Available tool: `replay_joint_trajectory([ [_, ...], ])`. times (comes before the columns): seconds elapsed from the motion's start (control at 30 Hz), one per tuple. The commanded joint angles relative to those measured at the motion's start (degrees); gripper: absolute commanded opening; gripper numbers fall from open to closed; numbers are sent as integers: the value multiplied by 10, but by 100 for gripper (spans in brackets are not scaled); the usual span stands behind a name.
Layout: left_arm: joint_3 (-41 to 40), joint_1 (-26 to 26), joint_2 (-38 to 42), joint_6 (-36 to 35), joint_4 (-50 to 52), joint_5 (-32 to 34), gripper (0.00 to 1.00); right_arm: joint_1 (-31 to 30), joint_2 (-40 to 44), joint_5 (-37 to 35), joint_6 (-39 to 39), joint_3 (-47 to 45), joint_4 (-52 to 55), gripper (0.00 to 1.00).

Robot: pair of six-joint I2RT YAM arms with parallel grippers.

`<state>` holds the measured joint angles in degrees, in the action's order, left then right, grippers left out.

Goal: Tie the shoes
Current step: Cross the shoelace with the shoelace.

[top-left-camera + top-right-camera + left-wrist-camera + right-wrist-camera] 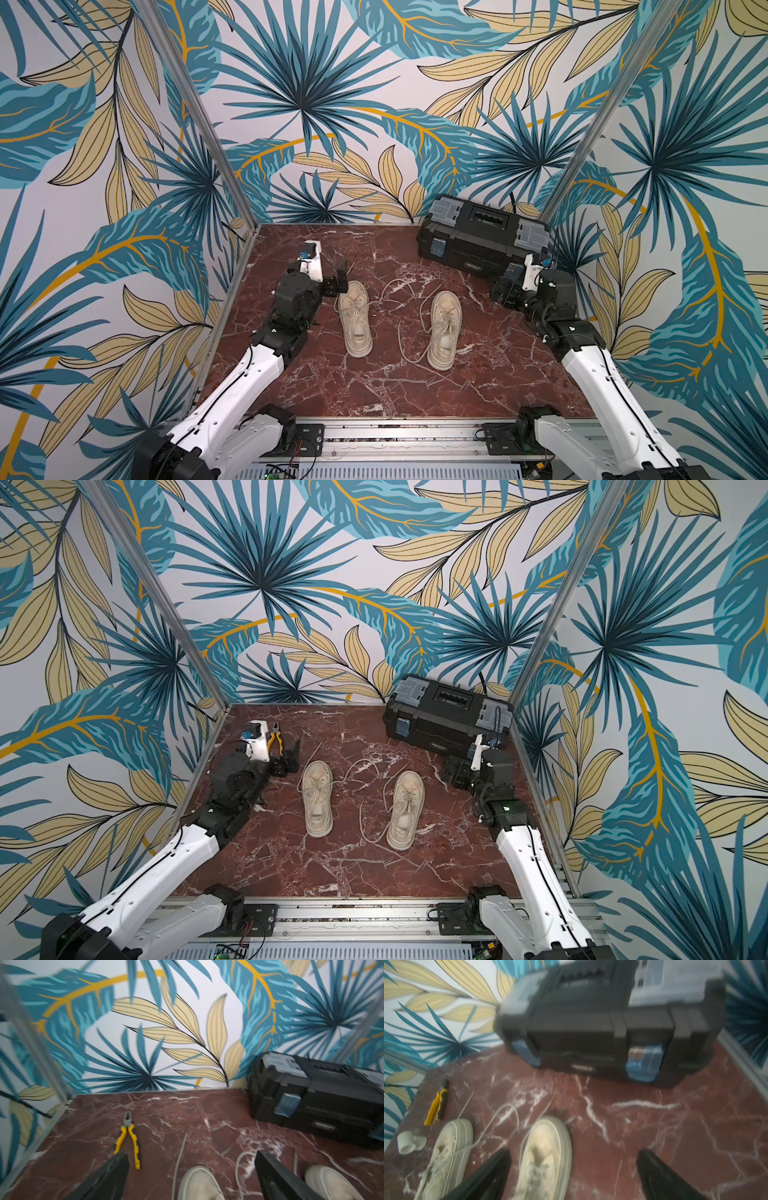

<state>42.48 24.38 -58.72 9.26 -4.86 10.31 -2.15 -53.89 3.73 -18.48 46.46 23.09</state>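
Observation:
The left gripper will grab the loose lace between the shoes just short of its end, so the lace's end stays free for the right gripper to grab for tying.
Two beige shoes lie side by side on the red marble table, toes pointing to the back wall: the left shoe and the right shoe. Their long laces trail loose and untied across the table between them. My left gripper hovers open just left of the left shoe's toe, holding nothing. My right gripper stands open to the right of the right shoe, near the toolbox, also empty.
A black toolbox sits at the back right against the wall. Yellow-handled pliers lie at the back left near my left gripper. A small white fitting rests left of the left shoe. Metal frame posts mark the back corners.

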Motion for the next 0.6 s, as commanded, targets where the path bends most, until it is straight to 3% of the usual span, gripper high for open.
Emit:
replay_joint_trajectory([
  [0.0,55,70,-71,21,135,9,98,-9,13,27,-22,-7,124,99],
  [0.2,228,174,-284,15,265,21,96,-19,12,29,-32,-24,140,97],
  [0.23,255,184,-320,-13,277,31,90,-20,11,28,-32,-25,140,97],
  [0.57,477,211,-550,-48,379,-34,79,-23,11,22,-31,-28,140,97],
])
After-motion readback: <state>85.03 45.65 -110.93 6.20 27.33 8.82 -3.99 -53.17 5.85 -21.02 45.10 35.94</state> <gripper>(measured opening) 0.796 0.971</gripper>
